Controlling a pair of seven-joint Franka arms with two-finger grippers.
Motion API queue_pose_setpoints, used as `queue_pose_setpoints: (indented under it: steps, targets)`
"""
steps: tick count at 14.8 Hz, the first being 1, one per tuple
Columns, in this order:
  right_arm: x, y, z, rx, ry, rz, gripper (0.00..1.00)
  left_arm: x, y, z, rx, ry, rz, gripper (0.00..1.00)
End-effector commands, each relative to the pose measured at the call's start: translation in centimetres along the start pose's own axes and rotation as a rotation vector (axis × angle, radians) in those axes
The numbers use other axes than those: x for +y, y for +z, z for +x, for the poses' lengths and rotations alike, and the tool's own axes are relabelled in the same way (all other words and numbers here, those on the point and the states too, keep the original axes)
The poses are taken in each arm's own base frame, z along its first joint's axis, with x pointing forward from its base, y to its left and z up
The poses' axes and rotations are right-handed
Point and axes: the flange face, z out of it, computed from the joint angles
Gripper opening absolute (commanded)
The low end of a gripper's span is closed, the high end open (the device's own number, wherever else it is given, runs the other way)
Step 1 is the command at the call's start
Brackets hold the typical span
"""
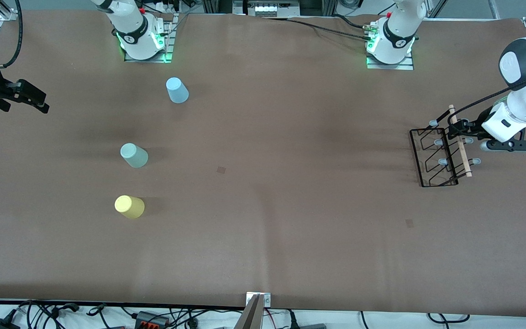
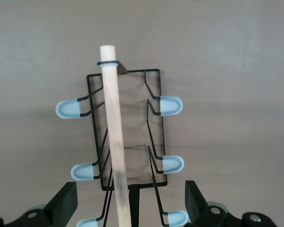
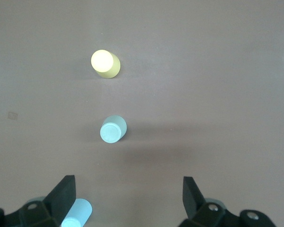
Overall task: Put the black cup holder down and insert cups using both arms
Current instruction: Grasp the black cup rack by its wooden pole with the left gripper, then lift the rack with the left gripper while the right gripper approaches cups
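The left gripper's fingers stop above the wooden rod in the left wrist view, so the robot should lower that gripper before closing it on the rod.
The black cup holder (image 1: 442, 161) stands on the table at the left arm's end, its wooden rod (image 1: 463, 155) along the top. My left gripper (image 1: 458, 130) is open over the rod's end nearer the robots' bases. In the left wrist view the rod (image 2: 114, 137) runs between the wide-apart fingers of the gripper (image 2: 130, 198), untouched. The light blue cup (image 1: 177, 90), mint cup (image 1: 134, 155) and yellow cup (image 1: 129, 206) stand apart toward the right arm's end. My right gripper (image 1: 34, 98) is open and empty, up in the air at that end. The right wrist view (image 3: 130, 189) shows the yellow (image 3: 105, 63), mint (image 3: 113, 129) and blue (image 3: 77, 213) cups.
The brown table (image 1: 267, 183) is bare between the cups and the holder. The arms' bases (image 1: 142, 41) (image 1: 391, 45) stand along the table's edge farthest from the front camera. Cables lie off the edge nearest that camera.
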Motion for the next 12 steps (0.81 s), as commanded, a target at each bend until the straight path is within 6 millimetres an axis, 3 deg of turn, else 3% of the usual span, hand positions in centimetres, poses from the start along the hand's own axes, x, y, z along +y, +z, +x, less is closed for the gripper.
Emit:
queue_pose_setpoints:
  steps: [1, 6, 9, 12]
  targets:
    - [-0.2, -0.3, -0.2, -0.004, -0.013, 0.0, 1.0, -0.6, 0.7, -0.7, -0.002, -0.006, -0.008, 1.0]
    - [-0.2, 0.0, -0.1, -0.009, -0.013, -0.001, 1.0, -1.3, 1.7, -0.9, -0.023, -0.021, -0.018, 1.0]
    - [-0.7, 2.8, 1.2, -0.051, -0.021, -0.001, 1.0, -1.2, 2.5, -0.9, -0.039, -0.017, -0.024, 0.95]
    - [-2.9, 6.2, 2.8, -0.094, -0.063, -0.007, 1.0, -1.0, 3.0, -1.1, -0.052, -0.014, -0.027, 0.8]
